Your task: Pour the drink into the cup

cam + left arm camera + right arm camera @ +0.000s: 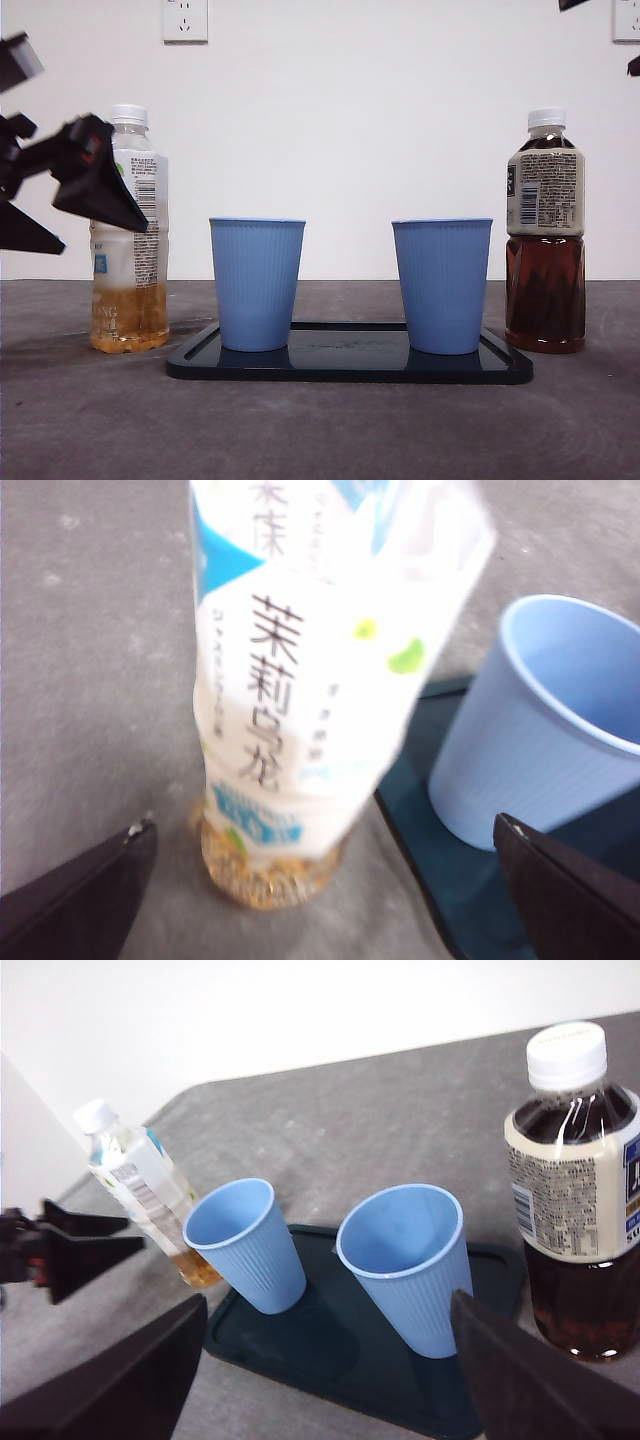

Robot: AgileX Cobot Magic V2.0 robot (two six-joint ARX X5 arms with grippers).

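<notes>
The bottle will next be grabbed by its white-labelled body point(140, 235) with my left gripper, so that I can pour the pale tea into a cup.
A bottle of pale yellow tea point(130, 250) with a white label and white cap stands upright on the table, left of the tray. My left gripper point(104, 234) is open at label height, both jaws still short of this bottle point(300, 680) and pointing towards it, not touching it. Two blue ribbed cups point(257, 283) point(442, 285) stand upright and empty on a dark tray point(350, 365). The left cup point(550, 740) is close beside the pale bottle. My right gripper point(328, 1300) is open and held high, off to the right of the cups, holding nothing.
A capped bottle of dark brown tea point(545, 240) stands just right of the tray, near the right gripper's side point(580, 1190). The grey table runs back to a white wall with power outlets point(185, 18).
</notes>
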